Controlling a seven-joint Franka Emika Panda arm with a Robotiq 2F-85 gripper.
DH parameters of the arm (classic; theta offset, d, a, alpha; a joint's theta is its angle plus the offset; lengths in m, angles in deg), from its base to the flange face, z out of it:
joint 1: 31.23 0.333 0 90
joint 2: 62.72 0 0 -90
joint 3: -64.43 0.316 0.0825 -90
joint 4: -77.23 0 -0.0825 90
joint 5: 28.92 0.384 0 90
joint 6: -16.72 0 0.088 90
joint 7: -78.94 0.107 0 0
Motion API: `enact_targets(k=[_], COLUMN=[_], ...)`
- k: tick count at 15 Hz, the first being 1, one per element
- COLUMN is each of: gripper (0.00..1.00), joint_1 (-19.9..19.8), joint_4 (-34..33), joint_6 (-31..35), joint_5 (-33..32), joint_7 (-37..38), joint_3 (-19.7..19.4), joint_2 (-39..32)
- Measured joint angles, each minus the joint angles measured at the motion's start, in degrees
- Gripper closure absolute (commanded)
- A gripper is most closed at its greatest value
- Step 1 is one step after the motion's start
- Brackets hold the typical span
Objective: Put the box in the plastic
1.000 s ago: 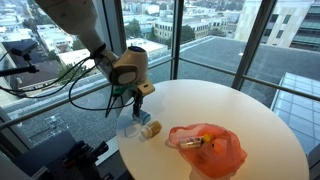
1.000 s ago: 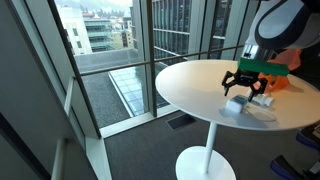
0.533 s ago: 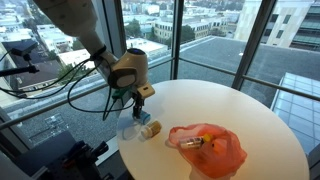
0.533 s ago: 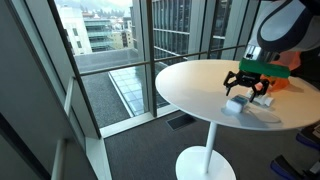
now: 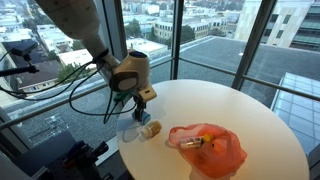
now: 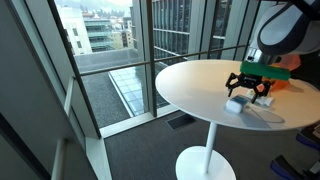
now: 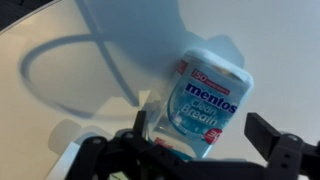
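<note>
My fingers reach down on either side of the tub's near end (image 5: 141,116) (image 7: 191,126), so my gripper closes on the tub's near end next.
The box (image 7: 208,98) is a pale blue Mentos Clean Breath tub lying on the white round table (image 5: 250,110) (image 5: 130,127). It also shows in both exterior views (image 6: 237,104). My gripper (image 7: 205,142) is open just above it, with the jaws spread on either side of the tub's near end and not touching it. The gripper shows over the table's edge in both exterior views (image 5: 138,108) (image 6: 248,91). The plastic is a crumpled orange-red bag (image 5: 208,148) lying further along the table, with some items inside it; an exterior view shows only its edge (image 6: 288,78).
A small tan cylinder (image 5: 152,128) lies beside the box. The table stands on a single pedestal (image 6: 206,160) next to floor-to-ceiling windows (image 6: 110,60). Cables (image 5: 85,80) hang off the arm near the table's edge.
The gripper has sunk slightly toward the box. The box and the bag have not moved.
</note>
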Motion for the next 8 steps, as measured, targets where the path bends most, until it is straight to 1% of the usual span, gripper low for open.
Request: enact_targets(k=[1, 3, 5, 8], gripper=[0.25, 0.44, 0.58, 0.59], joint_1=[0.0, 0.2, 0.4, 0.9], joint_4=[0.0, 0.0, 0.0, 0.0], joint_6=[0.3, 1.0, 1.5, 2.1], joint_5=[-0.1, -0.3, -0.7, -1.4], joint_7=[0.0, 0.0, 0.0, 0.0], joint_3=[-0.2, -0.6, -1.0, -1.4], joint_2=[-0.3, -0.8, -1.0, -1.0])
